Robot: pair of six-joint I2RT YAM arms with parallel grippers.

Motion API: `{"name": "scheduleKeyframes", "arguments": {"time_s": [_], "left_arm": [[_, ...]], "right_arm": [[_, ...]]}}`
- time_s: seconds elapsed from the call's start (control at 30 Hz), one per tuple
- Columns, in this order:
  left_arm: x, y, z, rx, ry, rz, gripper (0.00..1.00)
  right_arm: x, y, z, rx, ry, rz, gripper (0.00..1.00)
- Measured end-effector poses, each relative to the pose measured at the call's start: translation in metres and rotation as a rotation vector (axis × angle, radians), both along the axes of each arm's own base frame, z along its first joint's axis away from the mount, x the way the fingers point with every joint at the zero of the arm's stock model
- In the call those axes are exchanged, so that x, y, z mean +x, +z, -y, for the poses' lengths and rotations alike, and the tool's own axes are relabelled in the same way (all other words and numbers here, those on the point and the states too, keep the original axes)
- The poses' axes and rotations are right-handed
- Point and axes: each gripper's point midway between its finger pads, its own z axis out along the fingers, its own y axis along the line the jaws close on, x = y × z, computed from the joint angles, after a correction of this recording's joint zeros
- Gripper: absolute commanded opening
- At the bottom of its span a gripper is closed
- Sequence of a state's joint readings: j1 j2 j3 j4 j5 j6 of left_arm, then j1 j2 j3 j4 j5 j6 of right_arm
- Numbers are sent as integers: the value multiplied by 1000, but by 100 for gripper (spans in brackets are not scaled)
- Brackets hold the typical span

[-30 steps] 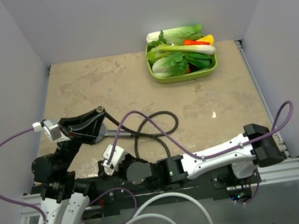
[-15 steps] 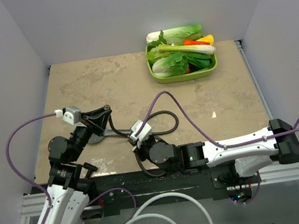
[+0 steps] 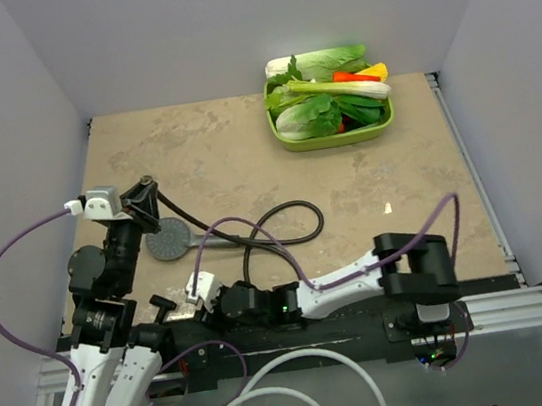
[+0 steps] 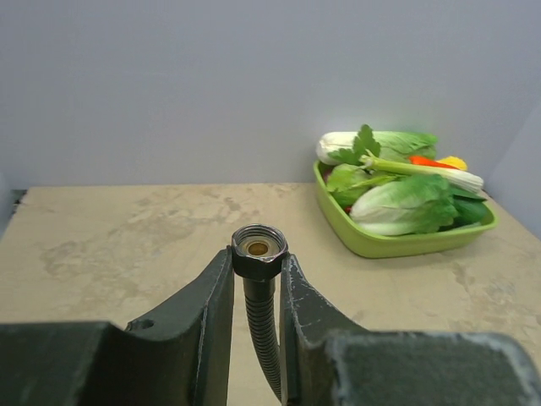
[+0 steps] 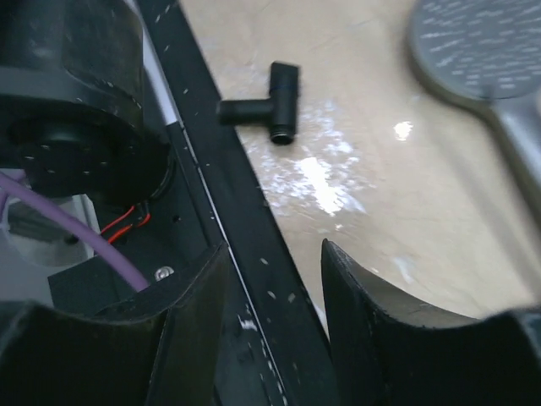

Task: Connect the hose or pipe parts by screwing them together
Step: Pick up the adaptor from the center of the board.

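The robot's right gripper next needs to hold the T-shaped fitting by the fitting's crossbar (image 3: 163,303) to screw it onto the hex nut (image 3: 147,180), and this leaves the fitting's side stem free.
My left gripper (image 4: 258,262) is shut on the hex nut at the end of the thin black hose (image 4: 259,251), holding it up with its open end facing the camera. From above, that gripper (image 3: 144,195) hangs over the table's left side, and the hose (image 3: 294,222) trails down into a loop at mid-table. The dark grey shower head (image 3: 169,243) lies flat, handle pointing right. The small black T-shaped fitting (image 5: 270,103) rests near the table's front edge (image 3: 164,304). My right gripper (image 5: 275,254) is open and empty over the black front rail, just short of the fitting.
A green tray (image 3: 382,127) of vegetables stands at the back right, also seen ahead in the left wrist view (image 4: 397,244). A thick white hose (image 3: 277,389) coils below the front rail. Purple cables loop round both arms. Walls close in the table.
My right arm swung back from the hose loop to the front left edge and its jaws opened. My left gripper carried the hose end up and to the left, away from the shower head.
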State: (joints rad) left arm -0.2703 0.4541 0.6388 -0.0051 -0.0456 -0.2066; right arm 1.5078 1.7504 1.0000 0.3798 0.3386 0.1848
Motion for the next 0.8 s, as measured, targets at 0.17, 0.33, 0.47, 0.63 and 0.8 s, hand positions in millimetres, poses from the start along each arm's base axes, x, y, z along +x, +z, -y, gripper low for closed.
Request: {"name": "scheduleKeyframes", "arguments": {"time_s": [0.17,0.33,0.47,0.63,0.8], "left_arm": [[-4,13,-19,31,92,-5,0],[-4,6,-22,45,108,-49,0],[-1,-3,-21,55,107,-82,0],[0,-7,-20,62,100,-99,0],[-2,-9,-18,66,91,-105,0]], "right_arm": [[10,-51,-37,-24,89,-35,50],[36,-64,-55,5,115,-18,57],[50,-59,-68,37,133,8,56],[54,-55,-93,73,172,33,55],[54,-62,-114,83,200,34,55]]}}
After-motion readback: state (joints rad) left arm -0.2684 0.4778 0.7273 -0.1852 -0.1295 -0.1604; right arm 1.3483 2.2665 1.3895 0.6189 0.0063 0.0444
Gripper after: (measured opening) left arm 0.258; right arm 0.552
